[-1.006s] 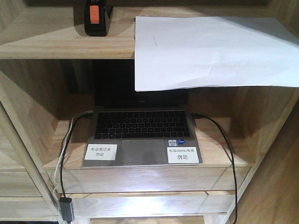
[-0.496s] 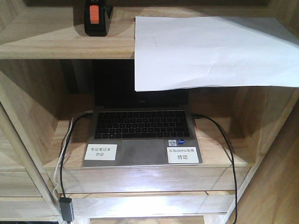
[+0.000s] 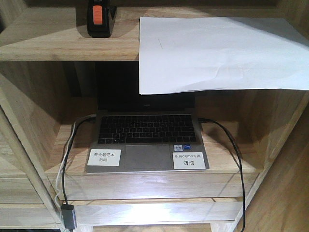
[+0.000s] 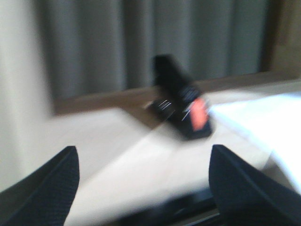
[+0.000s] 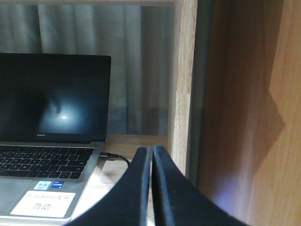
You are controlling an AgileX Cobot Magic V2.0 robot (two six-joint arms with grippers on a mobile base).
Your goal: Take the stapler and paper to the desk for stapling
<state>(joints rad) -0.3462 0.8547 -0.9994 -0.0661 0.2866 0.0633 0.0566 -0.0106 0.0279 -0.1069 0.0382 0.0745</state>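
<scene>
The left gripper will next grab the stapler by its body. It will then bring the black stapler (image 3: 99,19) to the desk for stapling.
The black stapler (image 3: 99,19) with an orange patch stands on the upper shelf (image 3: 58,46), left of the white paper (image 3: 217,53), whose front edge hangs over the shelf lip. In the blurred left wrist view the stapler (image 4: 184,101) lies ahead and slightly right of my left gripper (image 4: 143,155), which is open and empty, with the paper (image 4: 263,127) at the right. My right gripper (image 5: 152,150) is shut on nothing, low beside the laptop. The desk is out of view. Neither gripper shows in the front view.
An open laptop (image 3: 147,137) sits on the lower shelf with cables at both sides (image 3: 231,145). A wooden shelf upright (image 5: 183,84) and a side panel (image 5: 254,113) stand close to the right gripper. Grey curtains (image 4: 141,42) hang behind the shelves.
</scene>
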